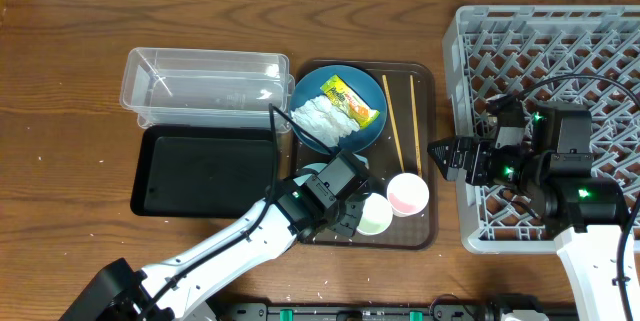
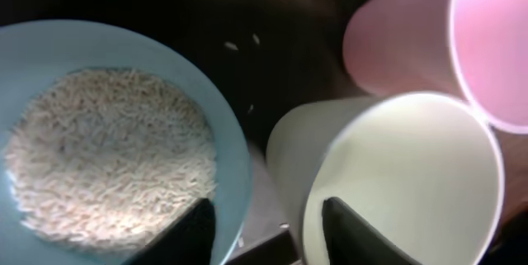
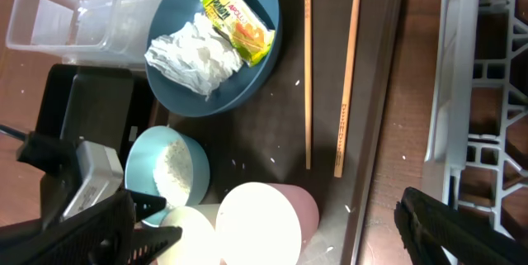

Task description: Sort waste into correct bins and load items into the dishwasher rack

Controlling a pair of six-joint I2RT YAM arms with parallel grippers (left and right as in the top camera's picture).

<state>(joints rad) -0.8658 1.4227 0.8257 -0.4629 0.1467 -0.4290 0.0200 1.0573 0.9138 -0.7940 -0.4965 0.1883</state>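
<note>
The white cup (image 1: 375,213) needs to go into the rack upside down. My right gripper should next grab the white cup's outer sides and keep its opening free.
On the brown serving tray, the dark-blue plate (image 1: 337,111) holds crumpled white tissue (image 1: 322,119) and the snack wrapper (image 1: 352,101). Two chopsticks (image 1: 392,121) lie to its right. The pale-blue-rimmed bowl (image 2: 107,141) holds rice, and loose grains (image 2: 231,46) lie beside it. The white cup (image 1: 375,213) and pink cup (image 1: 408,193) stand side by side. My left gripper (image 2: 268,236) is closing, one finger over the bowl's rim, the other in the white cup (image 2: 404,182). My right gripper (image 1: 440,156) is open and empty between the tray and the grey rack (image 1: 560,41).
The clear tub (image 1: 205,83) and the black tray (image 1: 205,173) sit left of the brown serving tray (image 1: 428,141). The right wrist view shows the plate (image 3: 214,42), chopsticks (image 3: 308,67), pink cup (image 3: 264,224) and the rack's edge (image 3: 487,92).
</note>
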